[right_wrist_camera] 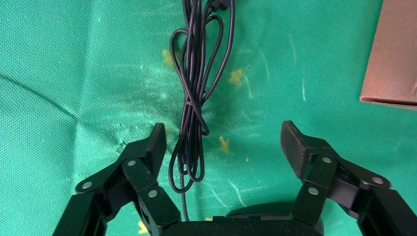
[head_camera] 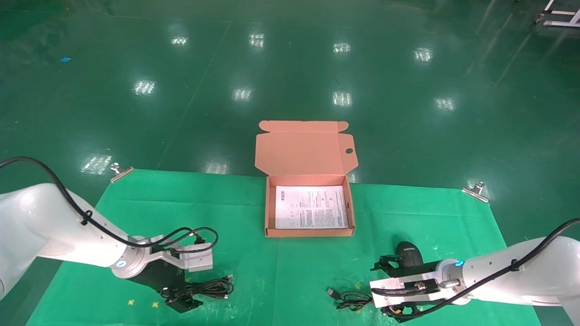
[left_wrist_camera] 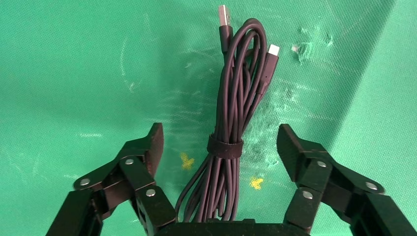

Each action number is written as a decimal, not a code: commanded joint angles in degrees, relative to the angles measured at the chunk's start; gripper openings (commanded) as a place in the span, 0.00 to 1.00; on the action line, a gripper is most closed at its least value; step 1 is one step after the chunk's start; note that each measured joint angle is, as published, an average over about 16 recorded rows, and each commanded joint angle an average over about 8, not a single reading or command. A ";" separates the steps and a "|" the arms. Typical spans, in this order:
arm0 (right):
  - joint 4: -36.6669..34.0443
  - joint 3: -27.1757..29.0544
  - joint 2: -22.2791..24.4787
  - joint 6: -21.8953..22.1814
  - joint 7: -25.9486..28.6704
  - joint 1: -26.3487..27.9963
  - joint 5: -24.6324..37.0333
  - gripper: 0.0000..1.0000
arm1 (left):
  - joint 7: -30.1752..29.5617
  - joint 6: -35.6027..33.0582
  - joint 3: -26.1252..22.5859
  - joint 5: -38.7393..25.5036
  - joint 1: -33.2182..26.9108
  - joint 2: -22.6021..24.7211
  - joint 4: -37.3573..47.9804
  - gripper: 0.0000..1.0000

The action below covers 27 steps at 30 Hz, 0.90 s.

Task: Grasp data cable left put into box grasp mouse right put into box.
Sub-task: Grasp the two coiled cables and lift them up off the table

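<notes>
My right gripper pinches the mouse's cord next by the gathered parts just mouse-side of its tie (right_wrist_camera: 190, 138), since the cord's loops fan out slack toward the plug (right_wrist_camera: 197, 54).
The data cable (head_camera: 213, 286) is a strapped black bundle lying on the green cloth at the front left. My left gripper (head_camera: 190, 286) is open just above it, and in the left wrist view the bundle (left_wrist_camera: 241, 83) runs between the spread fingers of the left gripper (left_wrist_camera: 220, 132) without touching them. The black mouse (head_camera: 409, 253) sits at the front right, its cord (head_camera: 349, 299) coiled to its left. My right gripper (head_camera: 385, 290) is open over them. In the right wrist view the cord (right_wrist_camera: 194, 98) lies between the fingers of that gripper (right_wrist_camera: 223, 130), with the mouse (right_wrist_camera: 265, 212) near the palm. The orange-pink box (head_camera: 309, 233) stands open in the middle.
The green cloth (head_camera: 136, 213) covers the table, held by metal clips at its far corners (head_camera: 121, 171) (head_camera: 476, 189). A white printed sheet (head_camera: 311, 207) lies in the box, and the lid flap (head_camera: 306, 151) stands up behind it. A box corner (right_wrist_camera: 393, 54) shows in the right wrist view.
</notes>
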<state>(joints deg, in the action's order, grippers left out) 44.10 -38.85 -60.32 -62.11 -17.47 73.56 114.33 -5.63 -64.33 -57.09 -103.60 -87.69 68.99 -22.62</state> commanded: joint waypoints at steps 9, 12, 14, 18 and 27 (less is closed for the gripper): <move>0.33 0.03 0.11 -0.20 0.12 -0.01 -0.06 0.00 | -0.21 -0.08 -0.06 -0.13 0.10 -0.18 -0.59 0.00; 0.38 0.04 0.12 -0.23 0.13 -0.01 -0.07 0.00 | -0.24 -0.09 -0.07 -0.14 0.12 -0.20 -0.68 0.00; 0.40 0.04 0.13 -0.25 0.14 -0.02 -0.07 0.00 | -0.25 -0.10 -0.08 -0.15 0.12 -0.21 -0.73 0.00; 0.44 0.04 0.14 -0.27 0.15 -0.03 -0.08 0.00 | -0.27 -0.12 -0.09 -0.16 0.14 -0.23 -0.80 0.00; 0.45 0.07 0.20 -0.30 0.22 -0.04 -0.12 0.00 | -0.28 -0.14 -0.12 -0.18 0.16 -0.25 -0.88 0.00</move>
<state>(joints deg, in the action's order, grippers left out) 44.48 -38.60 -59.87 -62.47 -16.97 73.73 114.08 -5.85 -64.55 -57.21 -103.80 -87.59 68.58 -23.58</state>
